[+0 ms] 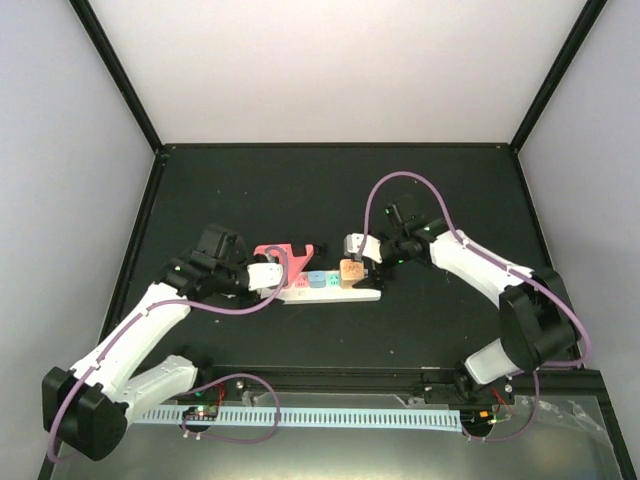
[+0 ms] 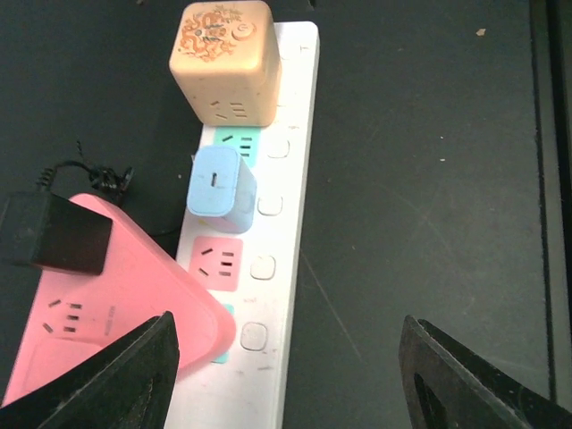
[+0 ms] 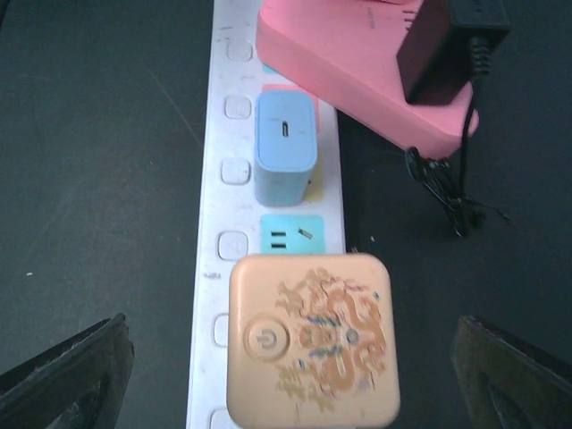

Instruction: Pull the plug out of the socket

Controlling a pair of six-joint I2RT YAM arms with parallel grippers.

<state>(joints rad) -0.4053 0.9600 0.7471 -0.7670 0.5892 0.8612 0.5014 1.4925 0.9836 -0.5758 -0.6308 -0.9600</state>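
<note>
My right gripper's fingers are above the orange cube (image 3: 313, 340), so it is too early to close: closing now would miss the cube, and lowering comes first.
The socket (image 1: 335, 294) is a long white power strip (image 2: 290, 134) lying left to right mid-table. An orange cube plug (image 1: 351, 272) with a dragon print stands at its right end. A pale blue plug (image 2: 220, 188) sits beside it. A pink adapter block (image 2: 116, 304) carries a black charger (image 2: 54, 232) and overlaps the strip's left end. My right gripper (image 3: 295, 380) is open wide, its fingers either side of the orange cube (image 3: 313, 340) and apart from it. My left gripper (image 2: 286, 380) is open over the strip's left end, its left finger (image 2: 116, 380) by the pink block's corner.
A thin black cable (image 3: 447, 192) coils on the dark mat behind the strip. A pale blue slotted rail (image 1: 330, 415) runs along the near edge between the arm bases. Black frame posts (image 1: 115, 70) rise at the back corners.
</note>
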